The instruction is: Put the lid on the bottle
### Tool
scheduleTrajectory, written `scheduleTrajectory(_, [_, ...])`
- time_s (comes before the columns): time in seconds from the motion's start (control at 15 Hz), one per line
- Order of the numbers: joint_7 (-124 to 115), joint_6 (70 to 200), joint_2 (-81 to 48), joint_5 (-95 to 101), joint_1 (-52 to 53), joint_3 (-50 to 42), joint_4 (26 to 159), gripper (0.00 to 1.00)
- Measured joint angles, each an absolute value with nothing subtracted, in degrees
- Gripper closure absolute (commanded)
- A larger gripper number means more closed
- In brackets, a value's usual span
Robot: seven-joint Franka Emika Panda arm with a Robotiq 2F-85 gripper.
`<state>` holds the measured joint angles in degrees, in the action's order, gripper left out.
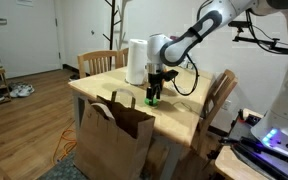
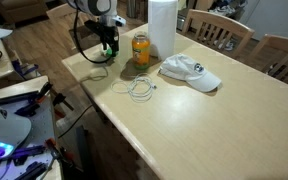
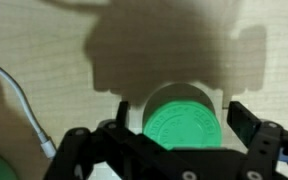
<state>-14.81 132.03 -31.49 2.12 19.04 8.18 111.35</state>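
Note:
I will pick up the green lid (image 3: 184, 120) next by opposite sides of its rim, keeping it flat so its bottom stays free to fit the bottle.
The green lid (image 3: 184, 120) lies flat on the wooden table, between my gripper's (image 3: 179, 115) two fingers. The fingers stand on either side of it with small gaps, so the gripper is open around it. In both exterior views the gripper (image 1: 154, 92) (image 2: 108, 44) is low over the table near its edge, with green showing at its tips. The orange bottle (image 2: 141, 47) stands upright and uncapped, a short way from the gripper and next to the white roll. In the exterior view with the paper bag I cannot make out the bottle.
A tall white roll (image 2: 162, 28) (image 1: 136, 60) stands behind the bottle. A white cable (image 2: 139, 88) and a white baseball cap (image 2: 191, 72) lie on the table. A brown paper bag (image 1: 114, 135) stands on the floor at the table's edge. Wooden chairs (image 2: 219, 30) surround the table.

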Motion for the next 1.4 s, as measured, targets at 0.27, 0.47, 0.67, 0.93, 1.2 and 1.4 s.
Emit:
scheduleTrajectory(0.27, [-13.85, 132.99, -31.49, 2.12, 18.97, 8.37, 111.9, 0.0])
scheduleTrajectory(0.47, [-13.22, 133.33, -31.47, 2.24, 19.02, 8.73, 111.88, 0.0])
scheduleTrajectory(0.67, [-12.98, 133.32, -31.46, 2.25, 19.07, 9.01, 111.88, 0.0])
scheduleTrajectory(0.93, [-12.98, 133.27, -31.43, 2.67, 19.11, 9.01, 111.82, 0.25])
scheduleTrajectory(1.2, [-12.98, 133.16, -31.3, 3.22, 19.18, 8.8, 111.42, 0.47])
scheduleTrajectory(1.4, [-12.98, 133.15, -31.12, 3.7, 19.27, 8.64, 111.23, 0.53])
